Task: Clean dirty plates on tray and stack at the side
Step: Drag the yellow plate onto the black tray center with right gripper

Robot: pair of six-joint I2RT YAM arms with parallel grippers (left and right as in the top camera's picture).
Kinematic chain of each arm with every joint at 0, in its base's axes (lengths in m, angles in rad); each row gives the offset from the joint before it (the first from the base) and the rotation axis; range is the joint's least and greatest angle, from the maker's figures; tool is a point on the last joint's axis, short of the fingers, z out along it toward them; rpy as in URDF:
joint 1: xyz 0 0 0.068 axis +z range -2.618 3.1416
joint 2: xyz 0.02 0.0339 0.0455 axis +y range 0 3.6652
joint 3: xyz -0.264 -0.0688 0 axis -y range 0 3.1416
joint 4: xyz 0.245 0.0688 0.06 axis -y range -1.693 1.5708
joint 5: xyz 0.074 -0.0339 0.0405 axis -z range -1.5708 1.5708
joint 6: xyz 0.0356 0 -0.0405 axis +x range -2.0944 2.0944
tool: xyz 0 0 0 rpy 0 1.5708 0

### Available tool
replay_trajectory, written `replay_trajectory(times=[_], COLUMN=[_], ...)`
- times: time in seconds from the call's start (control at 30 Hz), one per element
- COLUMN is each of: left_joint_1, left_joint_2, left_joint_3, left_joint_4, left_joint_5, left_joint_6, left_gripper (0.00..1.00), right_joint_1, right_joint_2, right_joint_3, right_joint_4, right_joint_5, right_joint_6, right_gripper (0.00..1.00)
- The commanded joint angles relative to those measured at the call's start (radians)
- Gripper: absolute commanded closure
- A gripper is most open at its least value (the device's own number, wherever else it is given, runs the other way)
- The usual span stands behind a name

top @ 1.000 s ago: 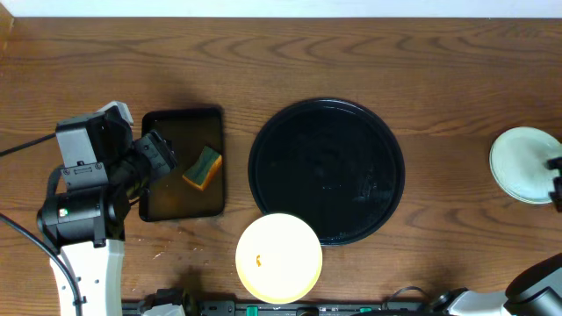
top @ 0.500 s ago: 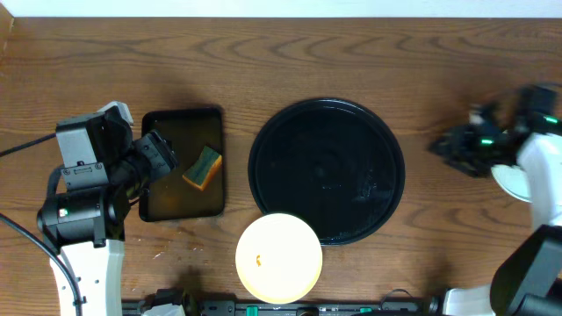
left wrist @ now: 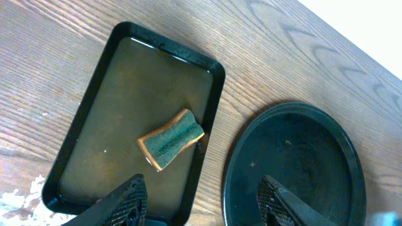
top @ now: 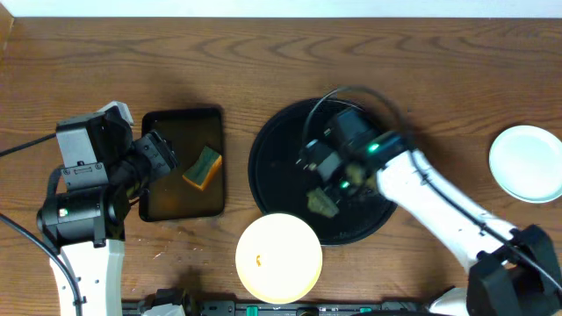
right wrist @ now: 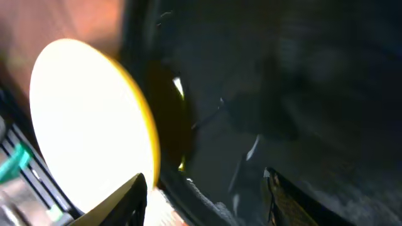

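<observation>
My right gripper picks up the yellow plate by its outward right edge at the tray [top: 291, 218] [right wrist: 148, 119] next, which leaves the plate's smeared side free to clean.
The pale yellow plate [top: 279, 257] lies at the table's front with its back edge on the front rim of the round black tray [top: 290, 132]. It bears a small orange smear. A pale mint plate [top: 527, 162] lies at the far right; I cannot tell whether another lies under it. My right gripper [top: 323, 200] is open and empty over the tray's front part, just behind the yellow plate. In the right wrist view the yellow plate [right wrist: 88, 125] shows bright at left, the tray [right wrist: 282, 94] at right, and the open gripper [right wrist: 207, 198] below. My left gripper [top: 160, 158] is open and empty.
A small rectangular black tray [top: 154, 118] holding a green-and-tan sponge [top: 203, 168] stands left of the round tray. In the left wrist view the sponge [left wrist: 171, 139] lies above the open fingers [left wrist: 204, 204], with the round tray [left wrist: 295, 163] at right. Cables run along the front edge.
My right arm has swung from the far right edge to over the round tray, near the yellow plate. The mint plate is now uncovered. The left arm has not moved.
</observation>
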Motion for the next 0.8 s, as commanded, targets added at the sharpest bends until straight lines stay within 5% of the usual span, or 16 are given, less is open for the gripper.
replay_trajectory(times=[0.0, 0.43, 0.7, 0.77], left_joint_1=[0.005, 0.005, 0.005, 0.005], left_joint_2=[0.006, 0.006, 0.006, 0.006], left_joint_3=[-0.002, -0.002, -0.002, -0.002], left_joint_4=[0.001, 0.000, -0.003, -0.003], left_joint_5=[-0.010, -0.010, -0.010, -0.010], left_joint_6=[0.014, 0.014, 0.014, 0.014], left_gripper=[0.42, 0.42, 0.42, 0.42], right_joint_1=[0.083, 0.110, 0.110, 0.110], right_joint_2=[0.001, 0.001, 0.101, 0.140], right_joint_3=[-0.060, -0.172, -0.173, -0.172], right_joint_4=[0.031, 0.087, 0.118, 0.136], right_joint_5=[0.019, -0.157, -0.140, -0.151], right_joint_6=[-0.108, -0.193, -0.211, -0.212], right_gripper=[0.42, 0.28, 0.34, 0.43])
